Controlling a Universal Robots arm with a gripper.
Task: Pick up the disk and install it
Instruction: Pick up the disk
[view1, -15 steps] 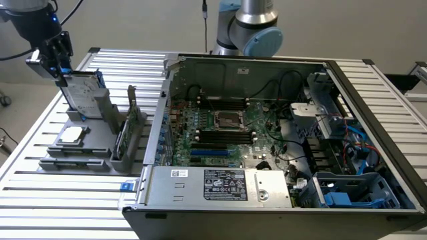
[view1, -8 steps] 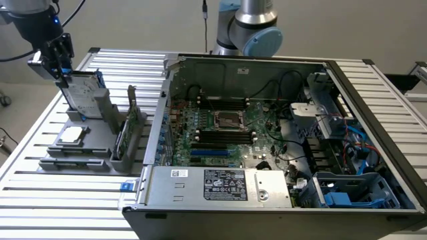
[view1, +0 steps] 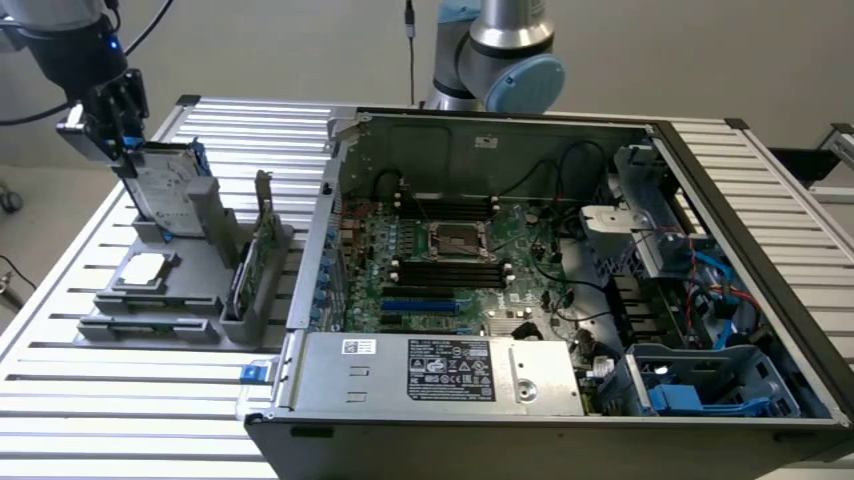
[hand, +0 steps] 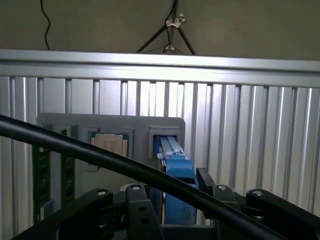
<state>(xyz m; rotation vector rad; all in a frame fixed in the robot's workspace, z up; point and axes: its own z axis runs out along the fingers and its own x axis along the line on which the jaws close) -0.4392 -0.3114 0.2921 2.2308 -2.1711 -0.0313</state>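
My gripper grabs the disk by its free upper corner (view1: 144, 151) next, since the slot of the grey holder wraps the disk's lower edge.
The disk (view1: 170, 188) stands upright on its edge in a slot of the grey holder (view1: 174, 255), at the exterior view's left; it is silver with a white label and a blue carrier. My gripper (view1: 124, 150) hangs over its top corner. In the wrist view the blue carrier edge of the disk (hand: 176, 170) runs between my two black fingers (hand: 142, 215), which stand on either side of it. The gripper (hand: 177, 200) is open around the disk, and the disk rests in its slot.
The holder also carries a square processor chip (view1: 144, 270) and an upright green card (view1: 251, 262). The open computer case (view1: 534, 280) lies to the exterior view's right, with a blue drive bay (view1: 694, 388) at its near corner. A black cable (hand: 100, 156) crosses the wrist view.
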